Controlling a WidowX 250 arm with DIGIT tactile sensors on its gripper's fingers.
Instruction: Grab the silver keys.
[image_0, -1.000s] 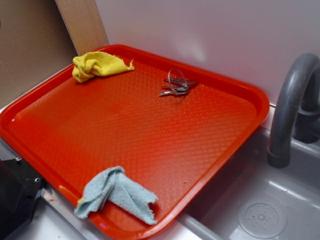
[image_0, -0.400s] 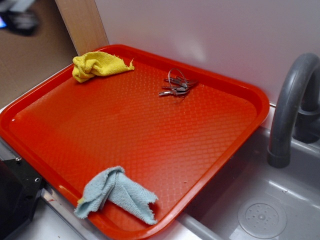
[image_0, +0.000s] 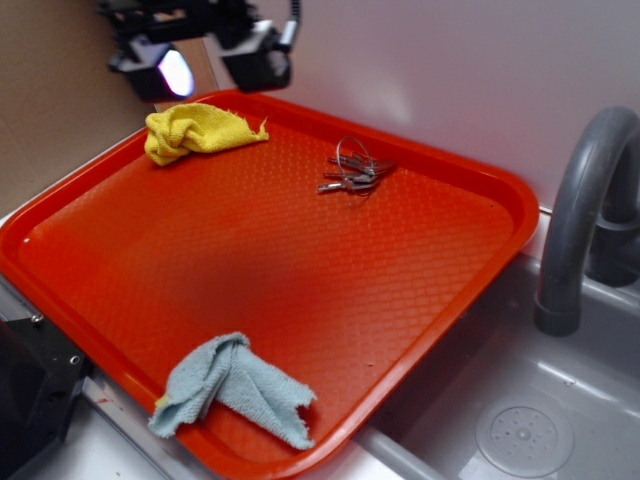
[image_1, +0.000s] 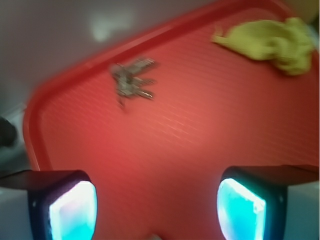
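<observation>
My gripper should next pick up the silver keys by the wire ring (image_0: 352, 147), because the ring stands up in a loop while the keys lie flat.
The silver keys (image_0: 352, 172) lie on a thin wire ring on the red tray (image_0: 300, 290), near its far edge. In the wrist view the keys (image_1: 131, 81) show blurred at the upper left. My gripper (image_0: 205, 62) hangs at the top left of the exterior view, high above the middle of the tray, clear of the yellow cloth (image_0: 195, 131). It is open and empty. In the wrist view its two lit pads (image_1: 74, 210) stand wide apart at the bottom, with bare tray between them. The keys are well away from the gripper (image_1: 157, 207).
A yellow cloth (image_1: 270, 42) lies in the tray's far left corner. A light blue cloth (image_0: 232, 388) hangs over the near edge. A grey tap (image_0: 590, 210) and sink (image_0: 520, 430) stand to the right. A white wall runs behind the tray.
My gripper has come into the exterior view at the top left. The keys and both cloths have not moved.
</observation>
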